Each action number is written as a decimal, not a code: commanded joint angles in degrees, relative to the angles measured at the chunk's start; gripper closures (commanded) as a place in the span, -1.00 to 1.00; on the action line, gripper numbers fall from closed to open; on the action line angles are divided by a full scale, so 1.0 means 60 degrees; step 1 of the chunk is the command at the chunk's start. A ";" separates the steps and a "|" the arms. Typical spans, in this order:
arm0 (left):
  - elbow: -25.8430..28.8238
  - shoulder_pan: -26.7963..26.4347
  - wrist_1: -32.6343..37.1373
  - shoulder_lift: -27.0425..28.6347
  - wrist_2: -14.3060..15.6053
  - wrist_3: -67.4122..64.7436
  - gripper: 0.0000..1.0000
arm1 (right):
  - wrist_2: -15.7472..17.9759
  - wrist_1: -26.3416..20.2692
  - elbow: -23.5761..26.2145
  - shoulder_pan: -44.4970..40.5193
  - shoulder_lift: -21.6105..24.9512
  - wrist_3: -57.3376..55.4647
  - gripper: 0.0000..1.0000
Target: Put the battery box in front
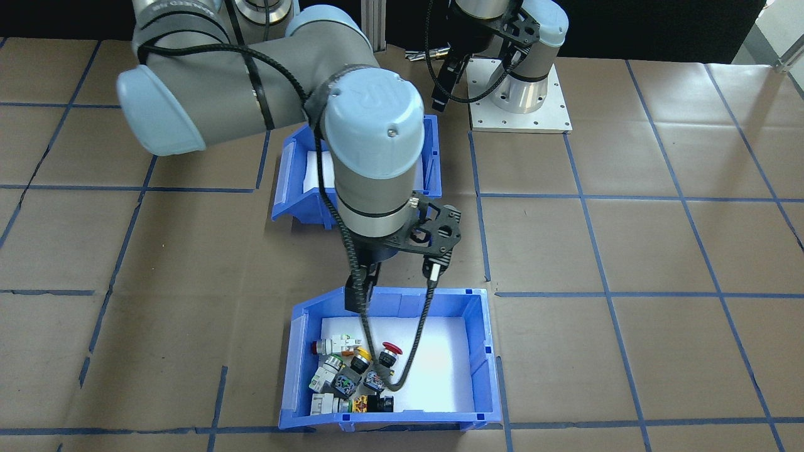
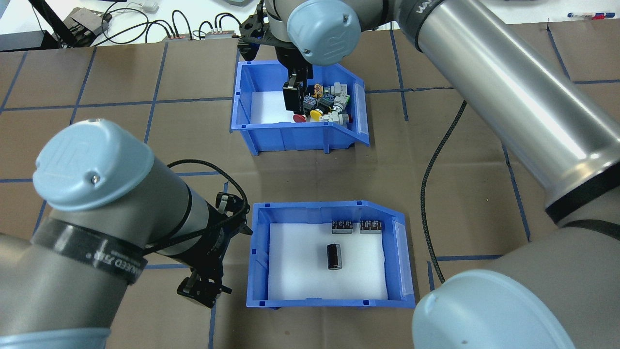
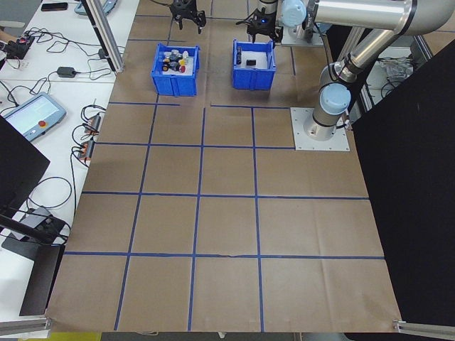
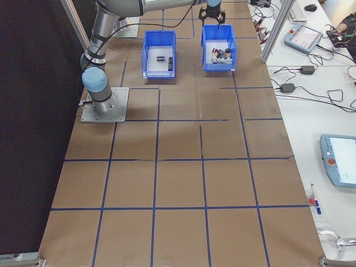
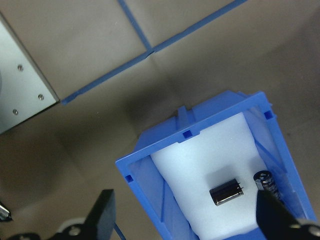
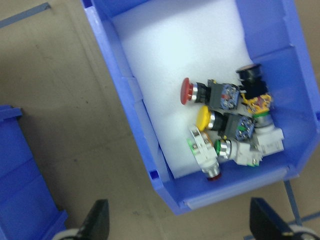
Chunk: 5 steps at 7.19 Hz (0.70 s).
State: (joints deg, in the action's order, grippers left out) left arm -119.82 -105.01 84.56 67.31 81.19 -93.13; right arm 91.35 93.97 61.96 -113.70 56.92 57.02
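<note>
The blue capacitor box is far wider than my open fingers, so my left gripper should next grab its thin rear side.
The capacitor box, a blue bin with a white liner, lies nearest the robot. Inside it are a dark cylindrical capacitor and two more capacitors by the far wall. The left wrist view shows the capacitor box and a capacitor beyond open fingers. My left gripper hangs open and empty just beyond the box's left wall. Above the other blue bin, which holds push-button switches, my right gripper is open and empty. In the front-facing view the right arm covers most of the capacitor box.
The switch bin sits at the operators' side of the table, further from the robot than the capacitor box. The left arm's metal base plate stands beside the capacitor box. Brown paper with blue tape lines covers the table. A black cable trails to the right of both bins.
</note>
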 commanded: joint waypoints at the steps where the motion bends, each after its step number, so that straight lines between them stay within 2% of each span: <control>1: -0.0683 -0.0569 -0.0236 -0.0058 -0.0158 -0.1745 -0.97 | 0.0010 0.0143 0.0015 -0.0224 -0.0359 0.0632 -1.00; 2: -0.0771 -0.1168 -0.0671 0.0277 -0.0158 -0.2386 -0.98 | 0.0025 0.0869 0.0044 -0.0486 -0.0636 0.0575 -1.00; 3: -0.0800 -0.1682 -0.1575 0.0817 -0.0158 -0.3089 -0.99 | 0.0054 0.1558 0.0073 -0.0633 -0.0987 0.0531 -1.00; 5: -0.0844 -0.2607 -0.2021 0.1626 -0.0041 -0.3490 -0.99 | 0.0054 0.1638 0.0189 -0.0649 -0.1151 0.0544 -1.00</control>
State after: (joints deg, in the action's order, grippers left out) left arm -124.62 -117.36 74.71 74.32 80.63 -112.25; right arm 91.60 102.90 62.56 -117.34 50.70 60.18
